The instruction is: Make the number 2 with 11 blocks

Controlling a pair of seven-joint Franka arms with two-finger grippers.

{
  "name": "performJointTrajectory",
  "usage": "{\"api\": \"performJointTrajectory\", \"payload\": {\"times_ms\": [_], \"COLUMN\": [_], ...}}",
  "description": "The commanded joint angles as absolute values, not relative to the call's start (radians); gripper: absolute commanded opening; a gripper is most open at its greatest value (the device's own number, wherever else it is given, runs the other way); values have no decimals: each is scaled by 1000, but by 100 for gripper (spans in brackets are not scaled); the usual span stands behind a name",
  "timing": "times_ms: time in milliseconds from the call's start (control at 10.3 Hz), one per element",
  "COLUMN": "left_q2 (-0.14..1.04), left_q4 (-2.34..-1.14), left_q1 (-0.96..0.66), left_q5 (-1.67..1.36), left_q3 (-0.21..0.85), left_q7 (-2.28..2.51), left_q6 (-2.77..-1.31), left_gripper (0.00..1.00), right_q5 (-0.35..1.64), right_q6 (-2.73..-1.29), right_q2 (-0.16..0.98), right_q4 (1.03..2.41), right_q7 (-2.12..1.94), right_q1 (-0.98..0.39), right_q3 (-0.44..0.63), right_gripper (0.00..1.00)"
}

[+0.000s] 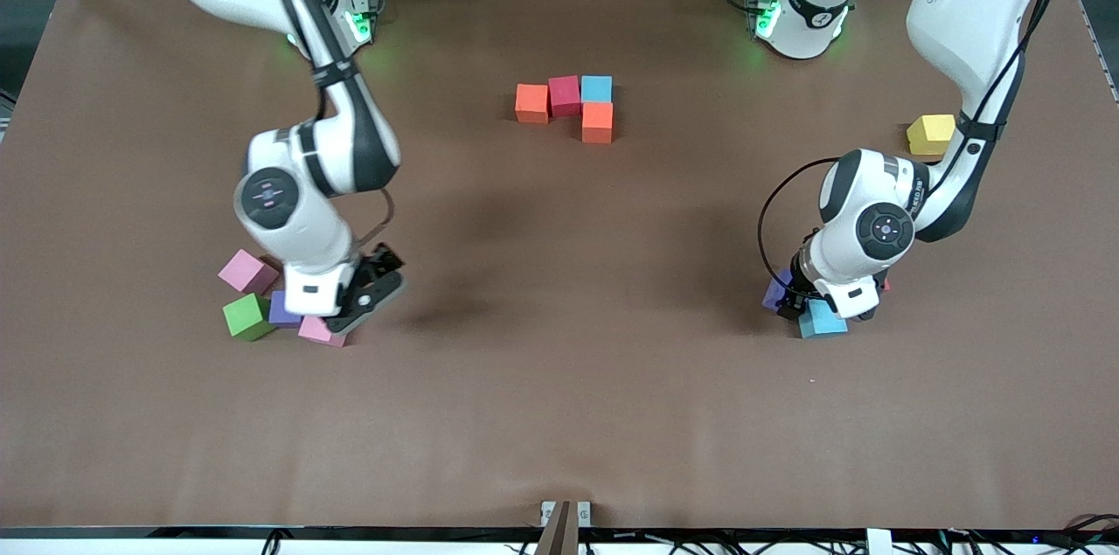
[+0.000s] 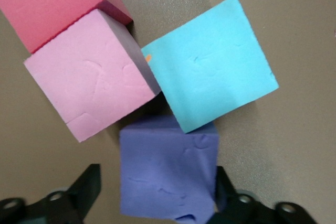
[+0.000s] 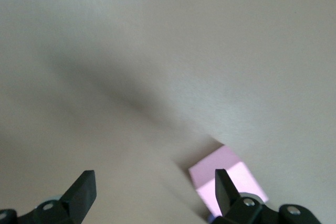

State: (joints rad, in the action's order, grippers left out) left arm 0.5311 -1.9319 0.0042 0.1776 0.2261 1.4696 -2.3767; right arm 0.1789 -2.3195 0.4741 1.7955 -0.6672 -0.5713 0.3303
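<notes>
The pink block beside the purple one, well away from the number 2, should be picked up next by its opposite sides with my right gripper.
Four blocks sit joined at the table's middle: orange, red, light blue, and a second orange nearer the camera. My left gripper is low and open around a purple block, with one finger touching it and the other apart. A light blue block, a pink block and a red block crowd beside it. My right gripper is open and empty, well above the table beside a pink block. Near it lie another pink, a green and a purple block.
A yellow block lies near the left arm's end of the table, next to that arm's forearm. The brown table cover stretches bare toward the front camera.
</notes>
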Motion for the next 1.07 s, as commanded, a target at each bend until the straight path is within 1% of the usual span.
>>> {"api": "performJointTrajectory", "payload": {"times_ms": [0, 97, 194, 291, 485, 679, 969], "left_q2": [538, 538, 537, 532, 523, 525, 508], "left_q4": [-1925, -1925, -1925, -1924, -1896, -1838, -1801], "left_q1": [6, 9, 12, 6, -24, -75, -255], "left_q5": [204, 203, 204, 204, 202, 202, 201], "left_q3": [233, 233, 233, 233, 248, 265, 265], "left_q7": [1430, 1383, 1364, 1333, 1319, 1319, 1327], "left_q6": [-2385, -2385, -2382, -2379, -2352, -2274, -2166], "left_gripper": [59, 44, 25, 13, 13, 12, 12], "right_q5": [266, 328, 397, 447, 532, 542, 541], "right_q6": [-2319, -2318, -2318, -2321, -2345, -2374, -2449], "right_q2": [466, 474, 474, 480, 527, 554, 598], "right_q4": [1818, 1834, 1854, 1858, 1853, 1845, 1830], "right_q7": [-974, -1100, -1214, -1317, -1470, -1531, -1558], "right_q1": [-485, -463, -456, -442, -414, -391, -376], "right_q3": [298, 298, 298, 299, 299, 301, 301], "right_gripper": [100, 100, 100, 100, 100, 100, 100]}}
